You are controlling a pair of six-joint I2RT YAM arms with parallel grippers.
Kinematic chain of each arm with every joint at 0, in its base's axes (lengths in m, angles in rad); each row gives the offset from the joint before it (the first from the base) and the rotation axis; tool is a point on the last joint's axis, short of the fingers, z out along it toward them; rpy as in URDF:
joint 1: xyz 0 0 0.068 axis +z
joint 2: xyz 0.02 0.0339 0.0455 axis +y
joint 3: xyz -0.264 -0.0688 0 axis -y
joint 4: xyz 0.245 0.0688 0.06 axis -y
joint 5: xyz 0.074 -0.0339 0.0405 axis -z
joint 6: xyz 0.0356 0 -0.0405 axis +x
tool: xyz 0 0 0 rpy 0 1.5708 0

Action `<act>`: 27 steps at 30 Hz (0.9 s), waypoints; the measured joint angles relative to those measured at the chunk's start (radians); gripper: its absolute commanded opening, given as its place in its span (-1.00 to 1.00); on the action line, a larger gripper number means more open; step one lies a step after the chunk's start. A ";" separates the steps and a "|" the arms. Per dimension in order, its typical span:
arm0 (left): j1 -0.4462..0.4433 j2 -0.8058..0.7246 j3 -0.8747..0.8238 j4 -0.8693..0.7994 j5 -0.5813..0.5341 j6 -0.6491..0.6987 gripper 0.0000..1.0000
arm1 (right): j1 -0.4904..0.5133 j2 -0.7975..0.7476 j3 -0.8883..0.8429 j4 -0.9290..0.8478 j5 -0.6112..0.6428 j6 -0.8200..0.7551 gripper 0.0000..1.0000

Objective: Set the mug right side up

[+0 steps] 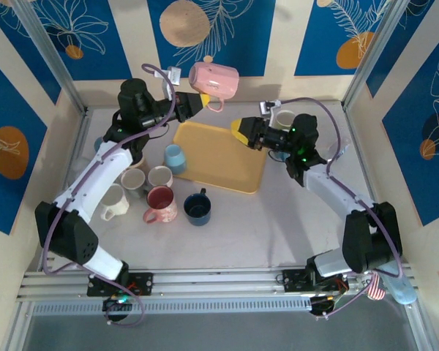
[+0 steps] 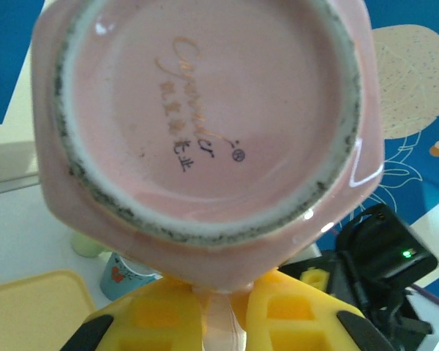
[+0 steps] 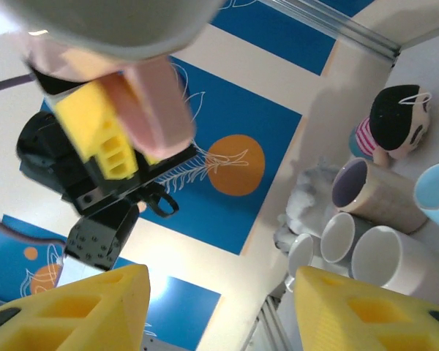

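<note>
I should grip the pink mug's handle (image 3: 159,111) with my right gripper next, from the mug's rim side. The mug's base then stays free, so I can set the mug upright.
The pink mug (image 1: 214,78) hangs in the air over the far edge of the yellow tray (image 1: 219,157), tipped on its side. My left gripper (image 1: 199,101) is shut on its handle. In the left wrist view the mug's base (image 2: 205,117) faces the camera, and the handle runs down between my yellow fingers (image 2: 161,314). My right gripper (image 1: 238,131) stands open above the tray's far right corner, pointing left, with nothing between its fingers. In the right wrist view the mug (image 3: 146,102) and the left gripper sit above and to the left of my open right gripper (image 3: 219,307).
Several mugs stand left of the tray: a light blue one (image 1: 175,157), a red one (image 1: 161,204) and pale ones; a dark blue one (image 1: 197,208) stands in front of the tray. A pale green mug (image 1: 284,118) sits behind my right gripper. A doll figure (image 3: 395,121) stands by the mugs.
</note>
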 measured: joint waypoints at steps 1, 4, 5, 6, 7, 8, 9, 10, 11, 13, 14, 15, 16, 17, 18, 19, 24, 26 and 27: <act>-0.002 -0.005 0.000 0.002 0.000 -0.001 -1.00 | 0.012 0.015 0.003 0.027 0.013 0.022 0.07; -0.006 -0.013 -0.002 0.004 0.000 -0.004 -1.00 | 0.038 0.047 0.008 0.095 0.050 0.070 -0.08; -0.006 -0.014 -0.002 0.003 0.000 -0.007 -1.00 | 0.044 0.053 0.010 0.117 0.059 0.080 -0.13; -0.007 -0.014 -0.002 0.004 0.000 -0.010 -1.00 | 0.051 0.060 0.012 0.142 0.069 0.093 -0.15; -0.007 -0.014 -0.003 0.004 0.000 -0.014 -1.00 | 0.057 0.068 0.015 0.169 0.079 0.105 -0.15; -0.007 -0.014 -0.005 0.003 0.000 -0.020 -1.00 | 0.061 0.074 0.018 0.191 0.087 0.112 -0.13; -0.007 -0.014 -0.008 0.003 0.000 -0.027 -1.00 | 0.066 0.082 0.021 0.218 0.095 0.121 -0.11; -0.008 -0.014 -0.010 0.003 0.000 -0.030 -1.00 | 0.072 0.092 0.024 0.249 0.105 0.130 -0.10; -0.008 -0.014 -0.013 0.003 0.000 -0.034 -1.00 | 0.075 0.099 0.025 0.270 0.111 0.135 -0.09; -0.008 -0.016 -0.021 0.003 0.000 -0.038 -1.00 | 0.084 0.116 0.030 0.315 0.123 0.143 -0.07; -0.008 -0.016 -0.025 0.003 0.000 -0.042 -1.00 | 0.087 0.124 0.033 0.333 0.129 0.147 -0.07; -0.008 -0.019 -0.030 0.003 0.000 -0.046 -1.00 | 0.090 0.130 0.036 0.346 0.135 0.150 -0.07; -0.008 -0.021 -0.034 0.003 0.000 -0.052 -1.00 | 0.093 0.137 0.039 0.363 0.140 0.151 -0.07; -0.008 -0.024 -0.037 0.003 -0.001 -0.055 -1.00 | 0.095 0.142 0.042 0.373 0.144 0.154 -0.07; -0.008 -0.026 -0.040 0.003 -0.001 -0.060 -1.00 | 0.097 0.150 0.048 0.387 0.150 0.158 -0.06; -0.008 -0.030 -0.041 0.003 0.000 -0.063 -1.00 | 0.101 0.158 0.054 0.400 0.156 0.161 -0.07; -0.008 -0.048 -0.051 0.005 -0.002 -0.081 -1.00 | 0.107 0.195 0.071 0.454 0.185 0.177 -0.17; -0.008 -0.055 -0.058 0.012 -0.004 -0.088 -1.00 | 0.109 0.206 0.072 0.472 0.190 0.184 -0.22; -0.008 -0.060 -0.064 0.016 -0.005 -0.090 -1.00 | 0.109 0.212 0.076 0.484 0.193 0.188 -0.24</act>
